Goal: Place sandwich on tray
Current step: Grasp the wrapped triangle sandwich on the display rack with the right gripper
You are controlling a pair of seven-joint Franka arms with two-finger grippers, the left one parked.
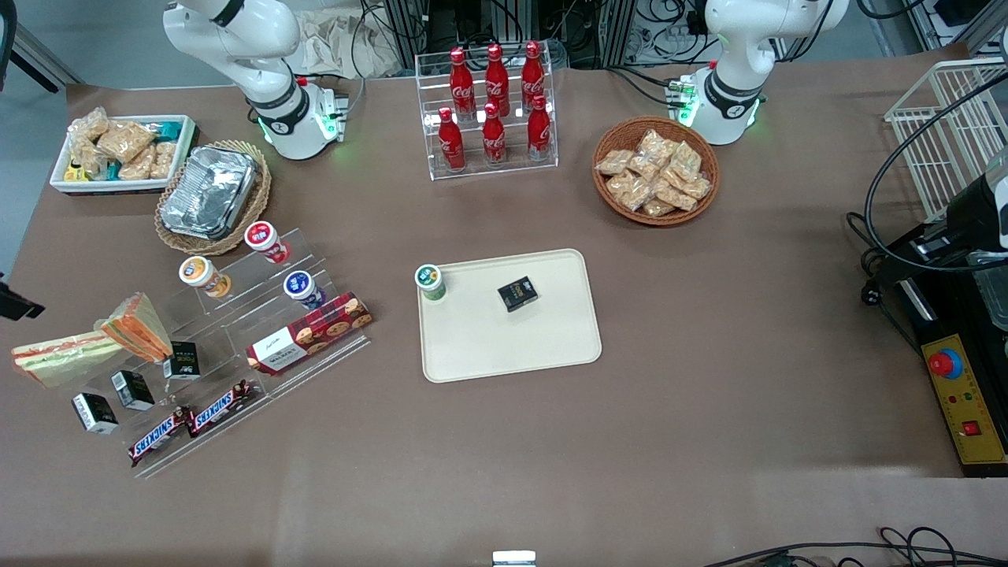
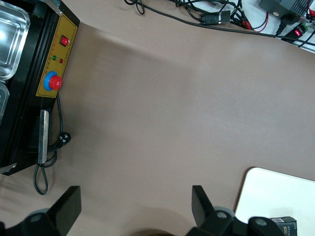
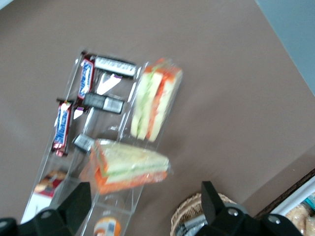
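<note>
My gripper grabs the pale sandwich wedge across its middle [image 1: 66,357] next, to set it on the tray [image 1: 512,346].
The sandwich [image 1: 59,356], a pale cream wedge with a thin green and red-orange stripe, lies on the top tier of the acrylic rack [image 1: 236,370], at its end. It also shows in the right wrist view [image 3: 155,98]. A thicker, more orange sandwich [image 1: 138,324] [image 3: 130,167] rests on the rack. The cream tray [image 1: 512,346] lies mid-table and holds a green-lidded cup [image 1: 430,282] and a small black box [image 1: 517,294]. My gripper [image 3: 142,206] is open and empty, high above the rack near the orange sandwich. It is just visible at the left edge of the front view.
The rack holds Snickers bars [image 1: 189,421], black boxes [image 1: 131,390], a cookie box [image 1: 309,332] and lidded cups [image 1: 203,274]. A foil container [image 1: 209,191] in a wicker basket and a white snack bin [image 1: 122,153] stand farther back. Cola bottles [image 1: 492,110] and a snack basket [image 1: 655,169] stand at the back.
</note>
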